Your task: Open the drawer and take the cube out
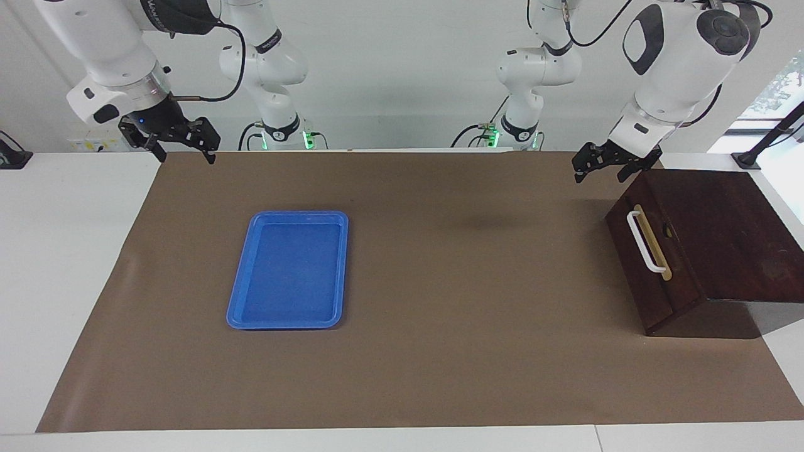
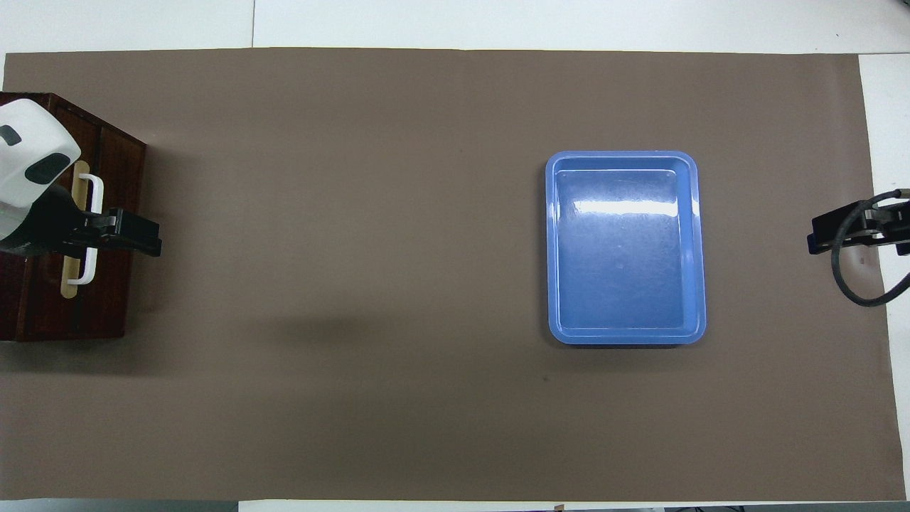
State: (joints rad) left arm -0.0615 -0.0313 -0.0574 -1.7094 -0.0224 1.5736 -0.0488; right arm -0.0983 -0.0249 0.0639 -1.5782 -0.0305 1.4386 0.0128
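My left gripper grabs the dark brown drawer (image 2: pixel 119 175) by its white bar handle (image 2: pixel 92 192) next, to open the drawer and reach the cube.
The dark brown drawer (image 1: pixel 647 276) is pushed shut in its dark box (image 1: pixel 722 232) at the left arm's end of the table. Its white bar handle (image 1: pixel 644 242) faces the middle of the table. The yellow cube is not in view. My left gripper (image 1: pixel 600 171) is open and empty, raised in the air over the middle of the box's handle side. In the overhead view the left gripper (image 2: pixel 146 242) covers the middle of the handle (image 2: pixel 92 192). My right gripper (image 1: pixel 186 152) is open and empty, and waits raised over the mat's edge at the right arm's end.
A flat blue plastic tray (image 1: pixel 298 215), with nothing in it, lies on the brown mat toward the right arm's end; it also shows in the overhead view (image 2: pixel 618 154). The brown mat (image 1: pixel 471 282) covers most of the white table.
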